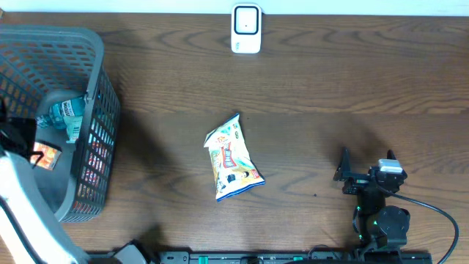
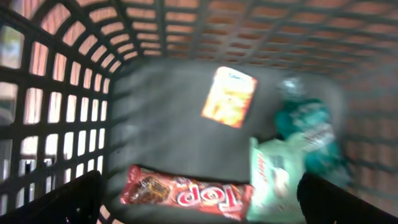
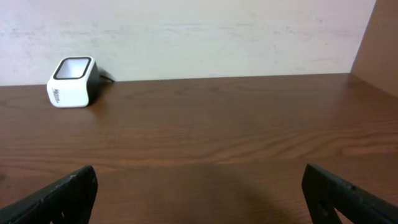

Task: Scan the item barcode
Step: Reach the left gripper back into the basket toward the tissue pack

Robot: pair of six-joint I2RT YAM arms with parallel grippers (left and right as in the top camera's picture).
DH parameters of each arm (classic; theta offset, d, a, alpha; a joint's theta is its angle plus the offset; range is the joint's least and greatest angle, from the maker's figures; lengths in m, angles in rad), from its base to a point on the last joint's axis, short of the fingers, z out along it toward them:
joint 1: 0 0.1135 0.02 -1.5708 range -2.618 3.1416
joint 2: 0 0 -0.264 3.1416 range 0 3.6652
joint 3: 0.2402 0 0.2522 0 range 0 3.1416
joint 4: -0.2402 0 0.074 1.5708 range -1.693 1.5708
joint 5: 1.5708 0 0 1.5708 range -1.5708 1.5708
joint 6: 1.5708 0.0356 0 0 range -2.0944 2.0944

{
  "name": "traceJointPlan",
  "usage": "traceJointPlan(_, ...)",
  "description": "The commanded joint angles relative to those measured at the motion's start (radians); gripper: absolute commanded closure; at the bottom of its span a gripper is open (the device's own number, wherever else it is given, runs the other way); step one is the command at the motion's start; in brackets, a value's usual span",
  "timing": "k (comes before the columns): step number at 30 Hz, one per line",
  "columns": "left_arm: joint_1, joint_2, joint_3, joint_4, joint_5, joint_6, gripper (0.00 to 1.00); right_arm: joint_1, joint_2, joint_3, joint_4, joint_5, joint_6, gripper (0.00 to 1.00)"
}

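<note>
The barcode needs to be scanned, so my left gripper will next hold the orange packet by its broad sides and leave the narrow side with the barcode uncovered.
A white barcode scanner stands at the table's far edge and also shows far left in the right wrist view. A yellow and white snack bag lies flat mid-table. My left gripper hangs open inside the grey basket, holding nothing. Below it lie a red "Top" bar, an orange packet, a mint-green packet and a teal bottle. My right gripper rests open at the front right, well right of the snack bag, with only bare wood between its fingers.
The basket fills the left end of the table; its lattice walls enclose the left gripper on all sides. My left arm's white link crosses the basket's front corner. A black cable trails right of the right arm.
</note>
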Motion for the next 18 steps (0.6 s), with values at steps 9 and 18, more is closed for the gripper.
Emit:
traceJointPlan(9,0.056,0.388,0.011,0.118,0.040,0.163,0.02,0.004,0.000,-0.002,-0.004,-0.002,-0.008,0.01)
traceJointPlan(18,0.056,0.590,0.008,0.213,0.096,0.294,0.02,0.004,0.000,-0.002,-0.004,-0.002,-0.008,0.01)
